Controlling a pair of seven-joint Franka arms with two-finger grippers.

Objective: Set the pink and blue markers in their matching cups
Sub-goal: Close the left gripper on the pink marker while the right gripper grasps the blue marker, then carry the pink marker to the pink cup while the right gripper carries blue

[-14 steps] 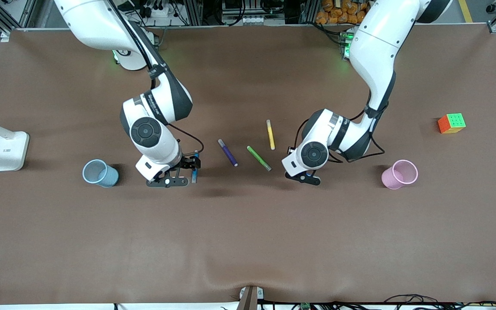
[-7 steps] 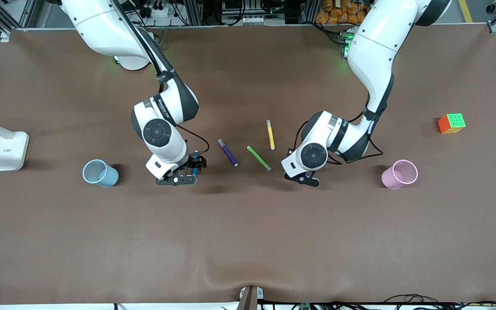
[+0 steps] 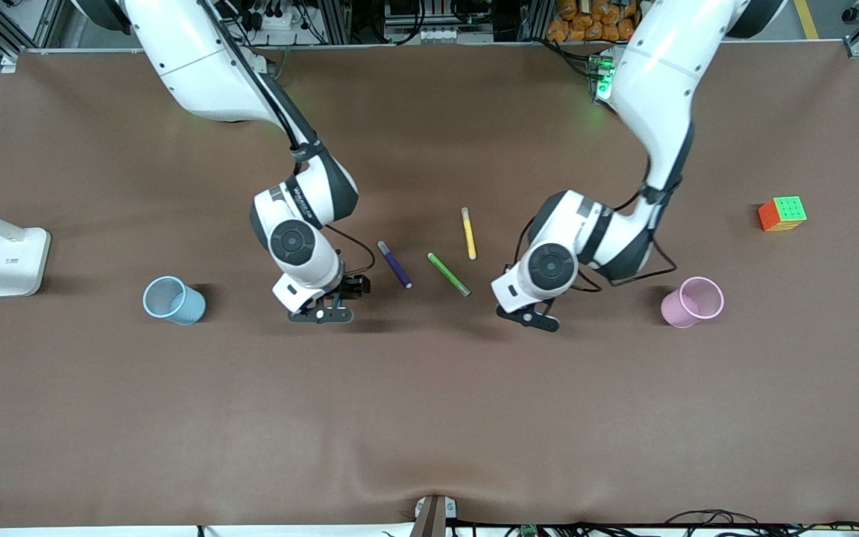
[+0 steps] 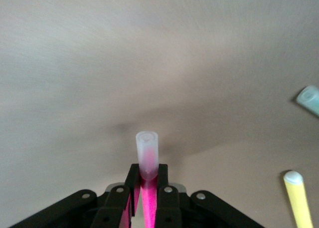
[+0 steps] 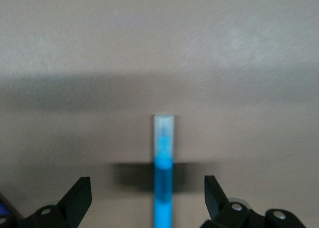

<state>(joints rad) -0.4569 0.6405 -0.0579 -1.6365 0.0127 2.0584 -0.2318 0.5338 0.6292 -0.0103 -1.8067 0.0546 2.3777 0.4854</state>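
Next, my right gripper grabs the marker's blue body (image 5: 163, 193) beside the marker's cap, to place the blue marker in the pale blue cup.
My left gripper (image 4: 148, 169) is shut on the magenta-pink marker (image 4: 148, 198), whose greyish cap sticks out past the fingertips. In the front view this gripper (image 3: 530, 313) is over the table between the green marker and the pale pink cup (image 3: 691, 301), and the pink marker is hidden under the hand. My right gripper (image 5: 146, 187) is open, its fingers wide apart on either side of the blue marker (image 5: 163, 158), which lies between them untouched. In the front view that gripper (image 3: 336, 300) is between the pale blue cup (image 3: 174, 300) and the purple marker, and hides the blue marker.
A dark purple marker (image 3: 394, 264), a green marker (image 3: 448, 274) and a yellow marker (image 3: 468, 233) lie between the two hands. A colour cube (image 3: 782, 213) sits at the left arm's end of the table. A white lamp base (image 3: 16, 261) stands at the right arm's end.
My right arm has moved away from the blue cup toward the purple marker, and the blue marker is now hidden under its hand. My left gripper has shifted slightly toward the pink cup.
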